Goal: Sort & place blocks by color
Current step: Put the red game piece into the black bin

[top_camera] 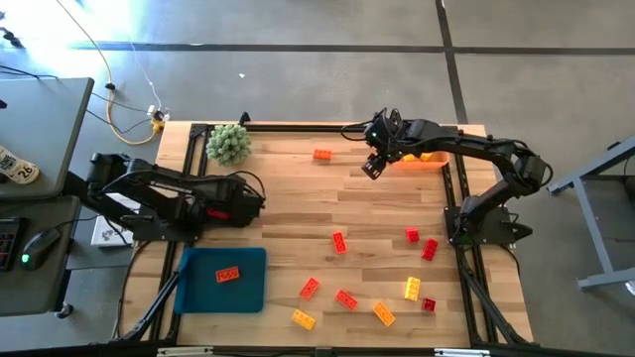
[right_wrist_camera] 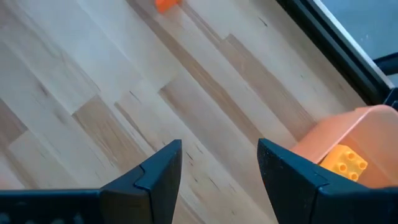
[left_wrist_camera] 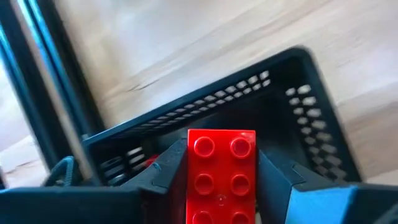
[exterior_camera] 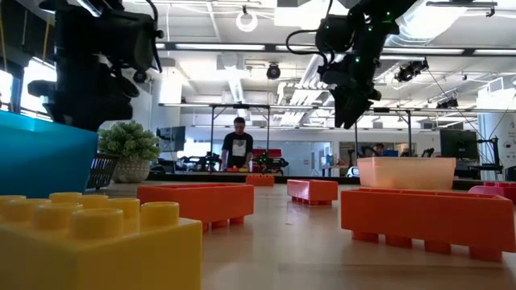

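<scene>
I need to open my left gripper, because the red block [left_wrist_camera: 221, 177] hangs inside the black rim [left_wrist_camera: 205, 93] and would stay in the basket.
My left gripper [left_wrist_camera: 221, 177] is over the table's left side [top_camera: 238, 206], shut on a red studded block [left_wrist_camera: 221, 155] above a black mesh basket [left_wrist_camera: 267, 93]. My right gripper [right_wrist_camera: 219, 155] hangs open and empty over bare wood near the far right [top_camera: 374, 164], beside a pale orange bin [right_wrist_camera: 357, 134] that holds a yellow block [right_wrist_camera: 345, 163]. Several red, orange-red and yellow blocks lie flat on the near half, among them a red block [top_camera: 339, 241] and a yellow block [top_camera: 383, 313]. One orange block [top_camera: 322, 154] lies near the far edge. An orange-red block [top_camera: 228, 274] rests on the blue tray [top_camera: 248, 293]. My left gripper pinches the red block between its two fingers [left_wrist_camera: 165, 171], one on each long side [left_wrist_camera: 190, 168]. The studded face is turned toward the wrist camera. The block is lifted clear and hangs over the black basket's opening.
A green spiky plant ball [top_camera: 228, 144] sits at the far left corner. Black rails [top_camera: 458, 213] frame the table. Open wood lies between the two arms in the middle. A person [exterior_camera: 239, 145] stands far back in the room beyond the table.
</scene>
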You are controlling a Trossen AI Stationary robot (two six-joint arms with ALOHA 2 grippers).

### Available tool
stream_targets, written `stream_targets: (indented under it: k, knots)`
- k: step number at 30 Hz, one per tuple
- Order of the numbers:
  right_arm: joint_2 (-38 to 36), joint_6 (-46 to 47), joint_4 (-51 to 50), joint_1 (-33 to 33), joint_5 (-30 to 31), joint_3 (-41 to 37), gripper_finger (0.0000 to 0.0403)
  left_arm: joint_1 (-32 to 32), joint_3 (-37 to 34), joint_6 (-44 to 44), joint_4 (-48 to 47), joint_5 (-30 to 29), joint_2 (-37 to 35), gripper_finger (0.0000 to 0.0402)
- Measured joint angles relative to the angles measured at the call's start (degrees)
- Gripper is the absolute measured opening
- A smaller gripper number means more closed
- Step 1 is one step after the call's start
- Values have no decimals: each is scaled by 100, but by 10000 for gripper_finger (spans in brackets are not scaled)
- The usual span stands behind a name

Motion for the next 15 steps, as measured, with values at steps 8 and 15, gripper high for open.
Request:
stream_targets:
  k: [8,15]
  knots:
    - [0,-542,594,2,-24,0,197,69,0,187,75,141,2,142]
    - [0,-988,1373,9,-27,0,197,69,0,294,66,242,2,180]
